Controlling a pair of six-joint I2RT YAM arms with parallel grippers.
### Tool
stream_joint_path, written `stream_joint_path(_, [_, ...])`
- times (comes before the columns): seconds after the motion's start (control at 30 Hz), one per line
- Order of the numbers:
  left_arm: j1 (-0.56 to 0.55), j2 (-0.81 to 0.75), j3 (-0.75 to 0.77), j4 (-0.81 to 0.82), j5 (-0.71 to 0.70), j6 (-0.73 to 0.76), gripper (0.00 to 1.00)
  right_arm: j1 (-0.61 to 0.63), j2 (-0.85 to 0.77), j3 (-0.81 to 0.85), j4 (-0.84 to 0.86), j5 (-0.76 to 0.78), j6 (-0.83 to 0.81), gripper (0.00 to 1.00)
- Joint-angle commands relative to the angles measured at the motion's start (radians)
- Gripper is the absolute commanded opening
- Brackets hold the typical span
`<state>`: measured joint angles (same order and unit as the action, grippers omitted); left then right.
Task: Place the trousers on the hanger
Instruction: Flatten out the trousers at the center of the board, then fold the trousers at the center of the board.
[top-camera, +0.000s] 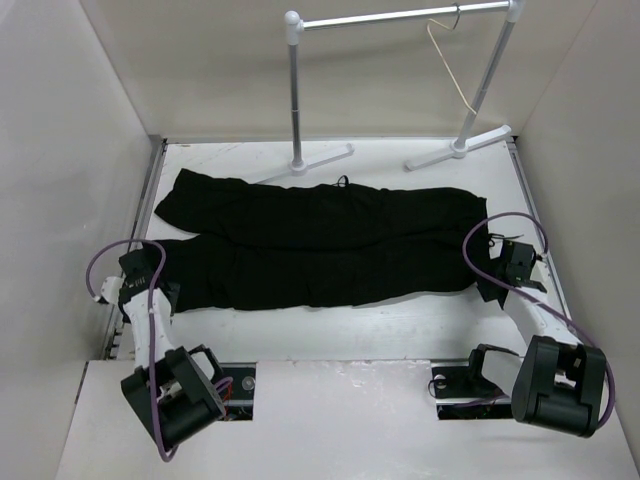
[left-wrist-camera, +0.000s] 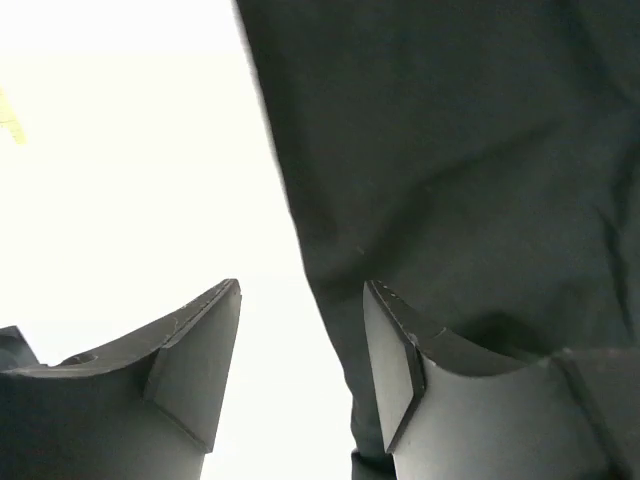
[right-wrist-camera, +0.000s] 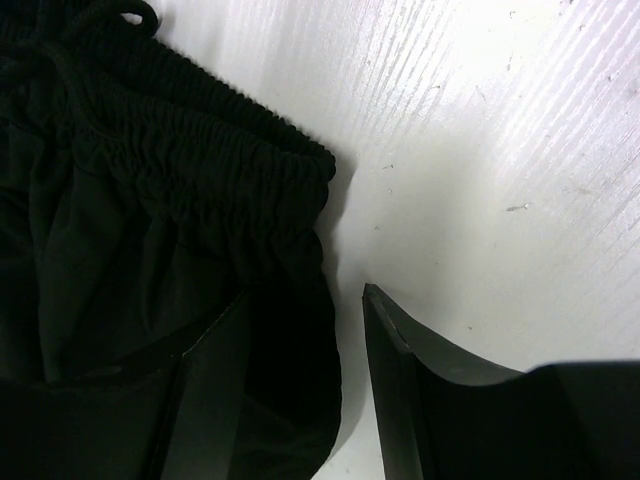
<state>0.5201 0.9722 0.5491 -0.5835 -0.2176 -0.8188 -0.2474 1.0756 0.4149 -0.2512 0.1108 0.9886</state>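
Next, my left gripper picks up the end of the near leg by its outer edge to fold the trousers (top-camera: 320, 245) lengthwise for the hanger.
The black trousers (top-camera: 320, 245) lie flat across the white table, leg ends at the left and waist at the right. The cream hanger (top-camera: 452, 62) hangs from the rail at the back right. My left gripper (top-camera: 150, 265) is open at the near leg's end; in the left wrist view (left-wrist-camera: 300, 290) the fabric edge (left-wrist-camera: 460, 150) runs between the jaws. My right gripper (top-camera: 497, 262) is open at the waist; in the right wrist view (right-wrist-camera: 305, 295) the elastic waistband (right-wrist-camera: 170, 190) corner lies between the jaws, with one finger over fabric and the other over bare table.
The white-and-silver rail stand (top-camera: 295, 90) stands at the back of the table, its feet (top-camera: 320, 160) just behind the trousers. White walls close in the left, right and back. A drawstring loop (right-wrist-camera: 70, 40) lies on the waistband.
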Motion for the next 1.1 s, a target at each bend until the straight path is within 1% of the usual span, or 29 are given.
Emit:
stream_joint_path(0.0, [0.042,0.058,-0.008,0.054,-0.009,-0.028,0.5,0.001,0.018,-0.001,0.029,0.004,0.024,0.53])
stream_joint_path(0.07, [0.063,0.118,-0.018,0.089,-0.002,-0.039,0.49,0.001,0.032,0.002,0.035,0.003,0.025,0.51])
stream_joint_path(0.1, [0.067,0.14,-0.026,0.111,0.0,-0.045,0.49,-0.002,0.043,0.002,0.044,0.004,0.027,0.49])
stream_joint_path(0.13, [0.067,0.158,-0.037,0.138,0.003,-0.046,0.47,-0.005,0.056,0.002,0.059,0.004,0.027,0.43])
stream_joint_path(0.2, [0.064,0.195,-0.049,0.195,0.004,-0.046,0.35,-0.011,0.081,0.007,0.081,-0.003,0.035,0.3])
stream_joint_path(0.27, [0.054,0.218,-0.046,0.226,0.015,-0.045,0.19,-0.007,0.086,0.021,0.079,-0.008,0.044,0.18])
stream_joint_path(0.33, [0.05,0.209,-0.037,0.235,0.032,-0.048,0.08,-0.005,0.067,0.031,0.061,0.001,0.047,0.12])
stream_joint_path(0.37, [0.042,0.189,-0.026,0.234,0.031,-0.052,0.05,-0.005,0.048,0.041,0.034,0.004,0.047,0.09])
stream_joint_path(0.47, [0.024,0.102,0.017,0.188,-0.002,-0.06,0.0,-0.002,-0.067,0.05,-0.087,0.041,0.036,0.07])
stream_joint_path(0.53, [-0.002,0.07,0.041,0.168,-0.034,-0.101,0.0,-0.002,-0.156,0.055,-0.161,0.07,0.015,0.07])
stream_joint_path(0.6, [-0.03,0.062,0.076,0.169,-0.054,-0.123,0.0,-0.003,-0.193,0.082,-0.207,0.096,-0.019,0.07])
stream_joint_path(0.67, [-0.042,0.074,0.139,0.162,-0.066,-0.12,0.0,-0.013,-0.165,0.128,-0.232,0.112,-0.03,0.07])
stream_joint_path(0.77, [-0.067,0.117,0.242,0.155,-0.08,-0.105,0.0,-0.014,-0.121,0.206,-0.223,0.124,-0.013,0.07])
stream_joint_path(0.87, [-0.105,0.172,0.331,0.163,-0.112,-0.1,0.0,-0.01,-0.089,0.316,-0.223,0.156,-0.014,0.07])
stream_joint_path(0.97, [-0.149,0.232,0.42,0.171,-0.124,-0.1,0.0,-0.002,-0.027,0.412,-0.218,0.17,-0.036,0.07])
stream_joint_path(1.07, [-0.202,0.311,0.553,0.172,-0.146,-0.088,0.0,0.001,0.059,0.493,-0.201,0.156,-0.044,0.08])
